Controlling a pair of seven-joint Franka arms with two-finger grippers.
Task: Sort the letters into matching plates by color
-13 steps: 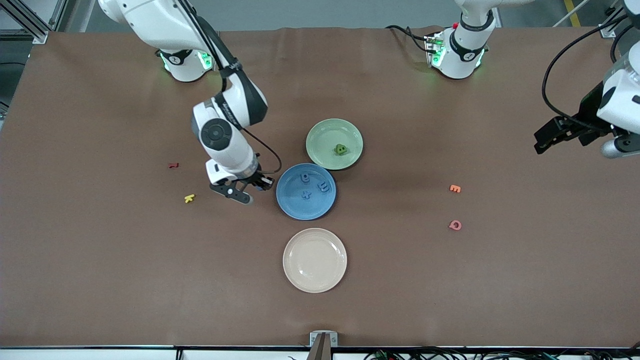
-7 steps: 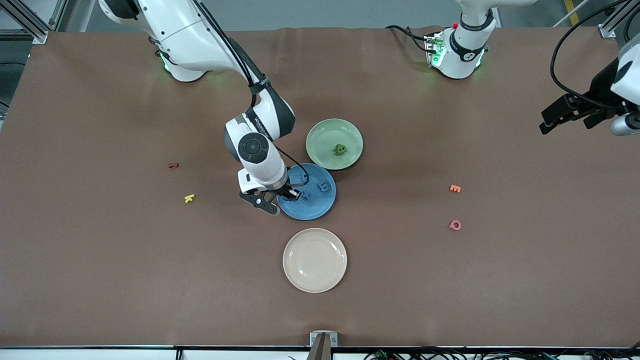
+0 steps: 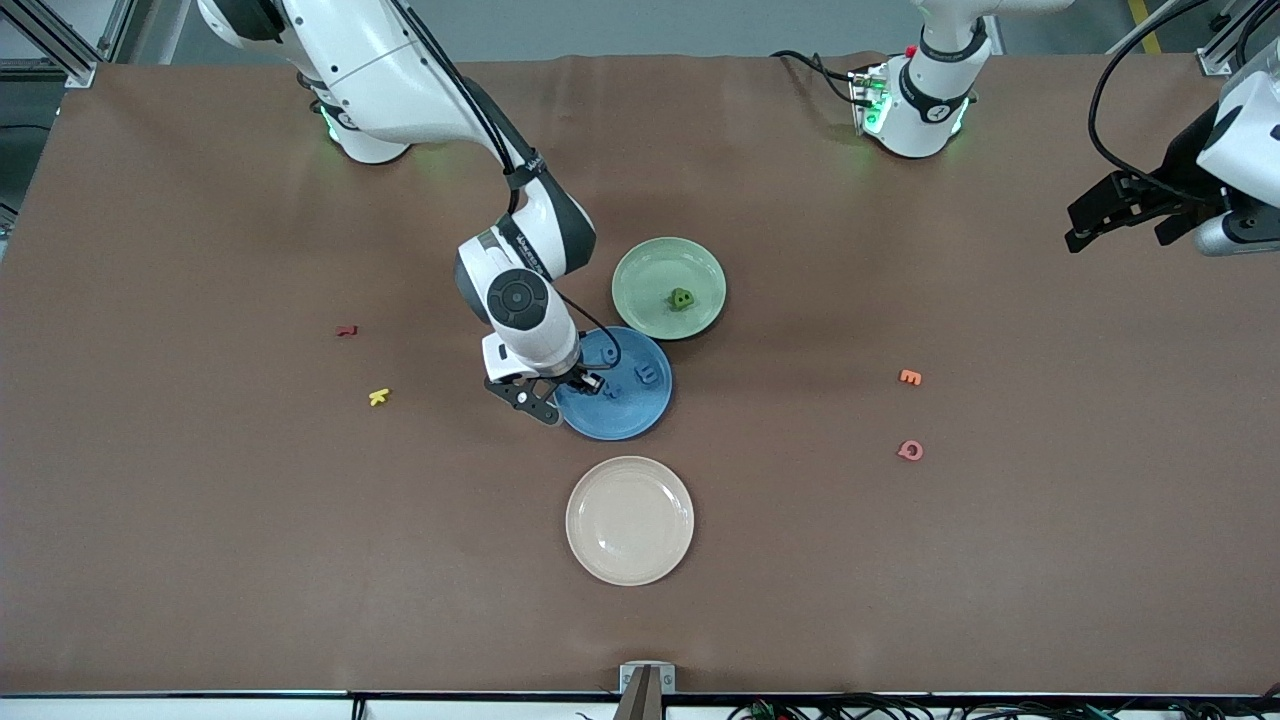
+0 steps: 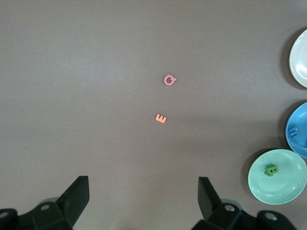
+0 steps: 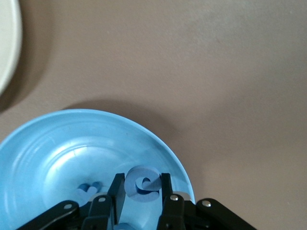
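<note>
My right gripper should open: the blue letter hangs inside the blue plate's rim and would rest there.
My right gripper point(image 3: 590, 384) hangs low over the blue plate point(image 3: 630, 420), at its edge toward the right arm's end of the table. It is shut on a small blue letter point(image 5: 142, 184), pinched between its two fingers point(image 5: 116, 184) above the plate's bowl point(image 5: 57, 153). Another blue letter point(image 3: 648, 374) lies in that plate, and one more point(image 5: 88, 188) shows beside the fingers. The green plate point(image 3: 650, 265) touches the blue one and holds a green letter point(image 3: 681, 298). My left gripper point(image 3: 1080, 235) waits open and empty, high over the left arm's end of the table point(image 4: 144, 196).
A cream plate point(image 3: 630, 520) lies nearer the front camera than the blue plate. A red letter point(image 3: 346, 330) and a yellow letter point(image 3: 378, 397) lie toward the right arm's end. An orange letter point(image 3: 909, 377) and a pink letter point(image 3: 910, 450) lie toward the left arm's end.
My right gripper has carried the blue letter from beside the blue plate to over it. The left gripper has drifted a little toward the robots' bases.
</note>
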